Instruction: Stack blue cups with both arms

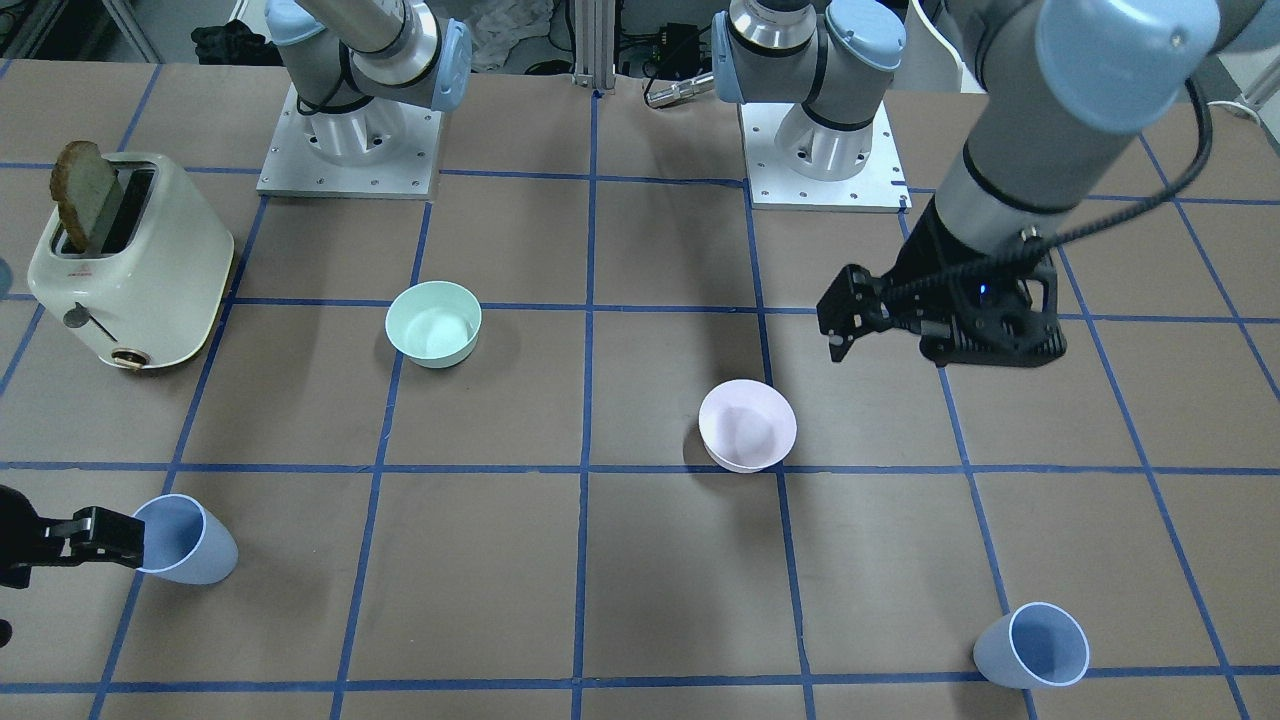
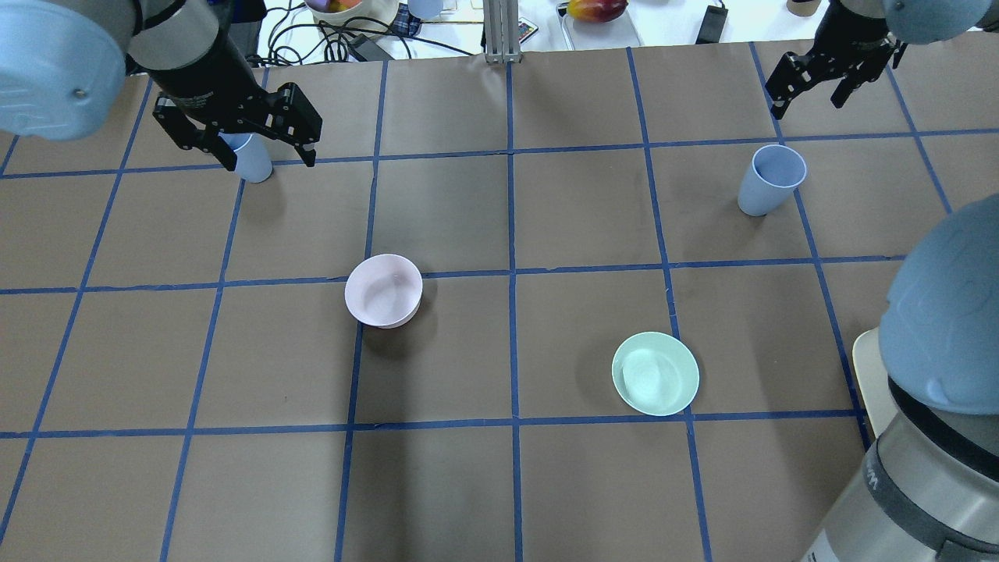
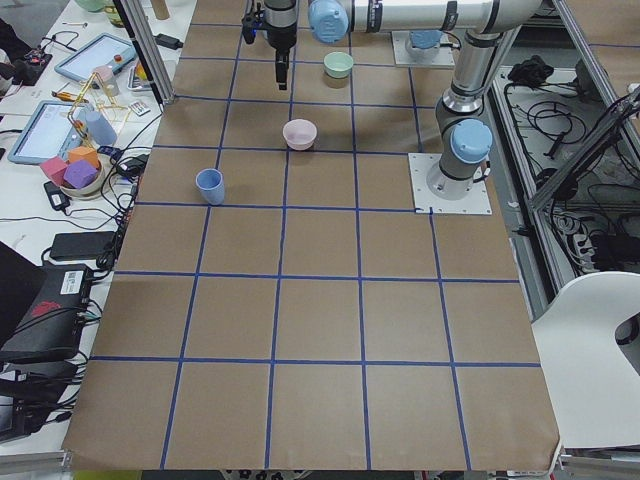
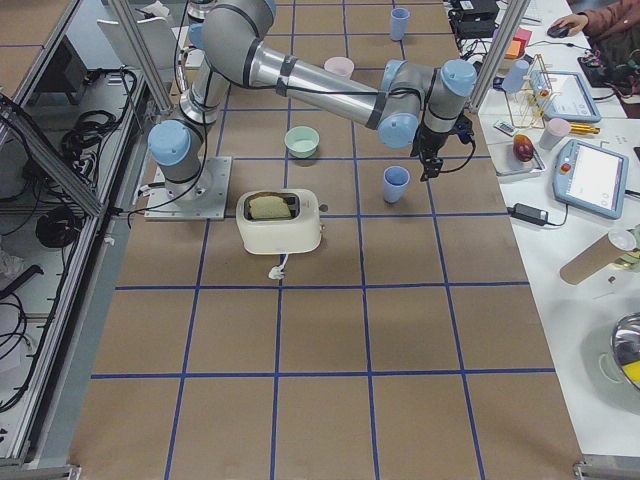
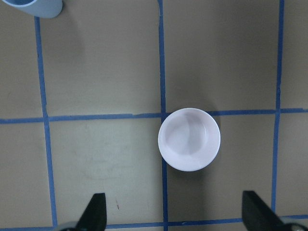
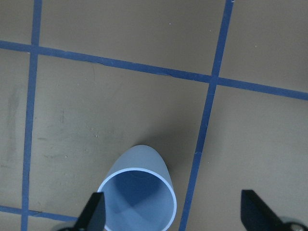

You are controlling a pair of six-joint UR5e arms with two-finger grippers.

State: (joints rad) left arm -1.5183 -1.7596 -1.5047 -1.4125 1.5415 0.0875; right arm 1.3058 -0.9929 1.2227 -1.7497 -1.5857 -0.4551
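Note:
The opening of the second blue cup (image 1: 170, 532) is nearly as wide as my whole finger opening, so my right gripper will next grab its thin rim (image 1: 142, 516) to stack the cup.
One blue cup (image 1: 1035, 645) stands upright near the table's far edge on my left side; it also shows in the overhead view (image 2: 256, 162) and at the left wrist view's top corner (image 5: 43, 5). My left gripper (image 1: 935, 340) is open and empty, high above the table near the pink bowl (image 5: 189, 138). The second blue cup (image 2: 769, 181) stands upright on my right side. My right gripper (image 2: 808, 90) is open and empty just beyond it. In the right wrist view the cup (image 6: 137, 197) sits close to one fingertip (image 6: 94, 214).
A mint-green bowl (image 2: 655, 373) sits right of centre. A cream toaster (image 1: 130, 265) with a slice of toast stands on my right side, near my base. Operators' desks with clutter (image 3: 80, 150) lie beyond the table's far edge.

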